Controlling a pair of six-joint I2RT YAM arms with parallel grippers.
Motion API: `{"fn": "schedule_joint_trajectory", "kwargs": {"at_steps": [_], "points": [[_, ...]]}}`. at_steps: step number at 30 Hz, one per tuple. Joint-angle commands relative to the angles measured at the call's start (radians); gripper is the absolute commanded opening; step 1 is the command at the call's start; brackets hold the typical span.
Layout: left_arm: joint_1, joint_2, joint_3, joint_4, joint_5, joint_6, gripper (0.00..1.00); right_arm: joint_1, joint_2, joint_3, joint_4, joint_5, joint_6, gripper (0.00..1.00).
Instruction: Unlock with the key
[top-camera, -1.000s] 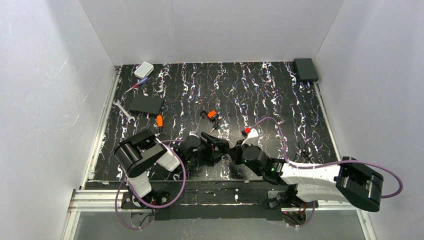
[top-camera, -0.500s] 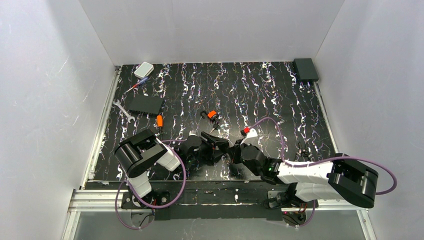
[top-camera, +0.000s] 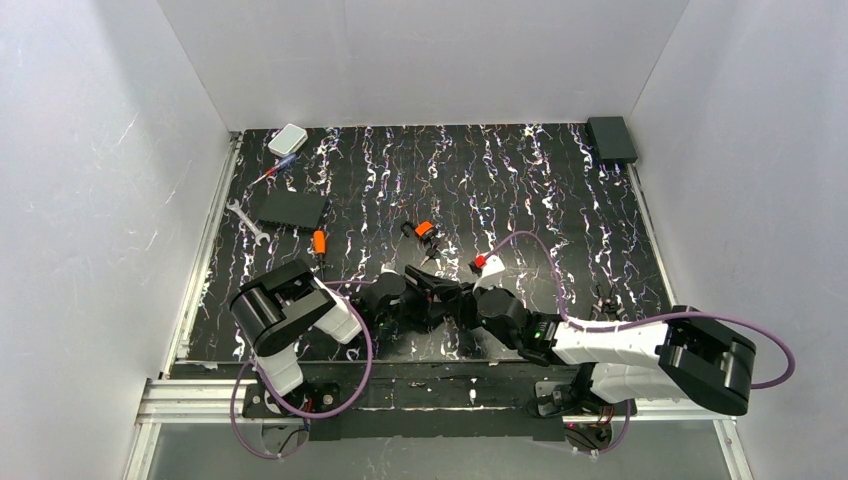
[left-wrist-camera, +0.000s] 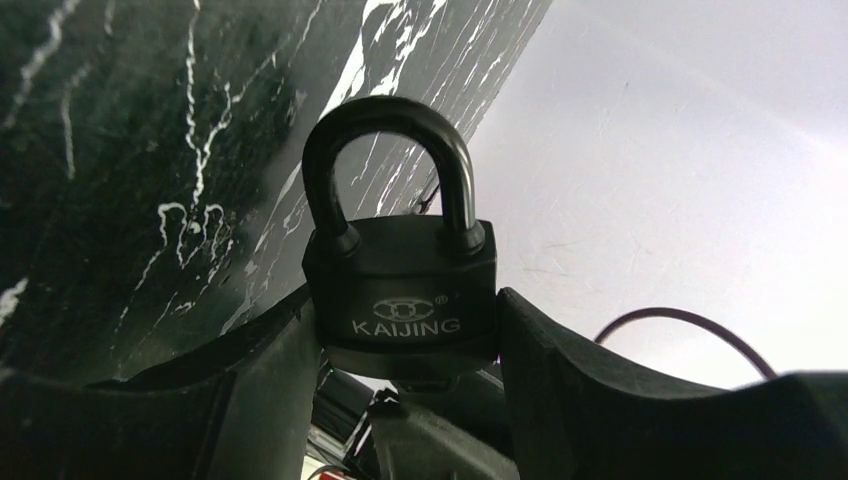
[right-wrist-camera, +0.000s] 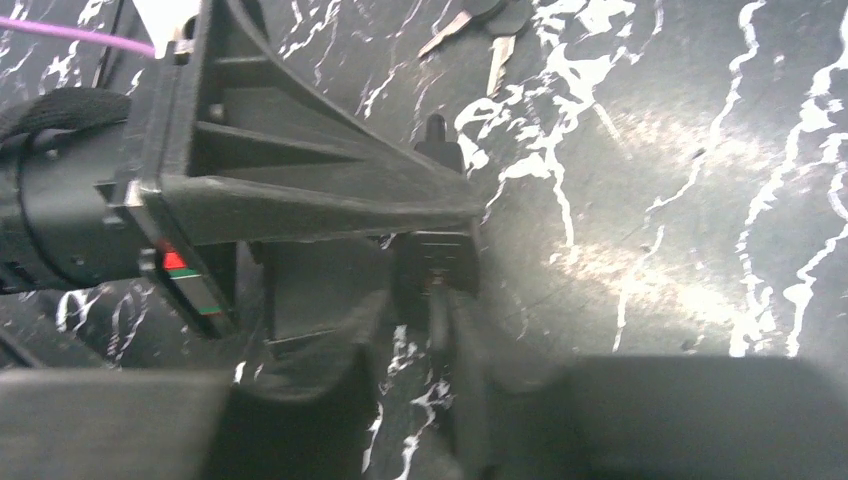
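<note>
The right gripper will next grab the key's end hanging from the padlock's bottom, so that it can turn the key to unlock.
A dark padlock marked KAIJING stands shackle up, and my left gripper is shut on its body. In the top view both grippers meet near the table's front middle, the left gripper facing the right gripper. My right gripper sits just under the padlock's underside, its blurred fingers a little apart with the marbled table showing between them. A small dark piece, seemingly the key, hangs at the lock's underside; I cannot make out its blade.
Two loose keys lie on the table beyond the lock. At the back left are a white box, a screwdriver, a wrench, a flat dark box and an orange cylinder. A black box fills the far right corner.
My right gripper has shifted left, closer against the padlock, and its fingers have parted from shut. The left gripper and padlock have stayed put.
</note>
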Motion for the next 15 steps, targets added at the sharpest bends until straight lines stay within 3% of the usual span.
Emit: {"fn": "schedule_joint_trajectory", "kwargs": {"at_steps": [1,3,9,15], "points": [[-0.054,-0.012,0.009,0.052,0.077,-0.024,0.0,0.0,-0.062,0.066,-0.093,-0.07,-0.066,0.51],[-0.053,-0.013,0.004,0.052,0.058,-0.027,0.0,0.0,-0.11,0.067,-0.138,-0.074,-0.068,0.58],[-0.05,0.006,0.012,0.051,0.033,-0.039,0.0,0.0,-0.249,0.097,-0.33,-0.059,-0.044,0.64],[-0.049,0.023,0.04,0.05,0.044,-0.039,0.0,0.0,-0.302,0.098,-0.412,-0.048,0.009,0.58]]}}
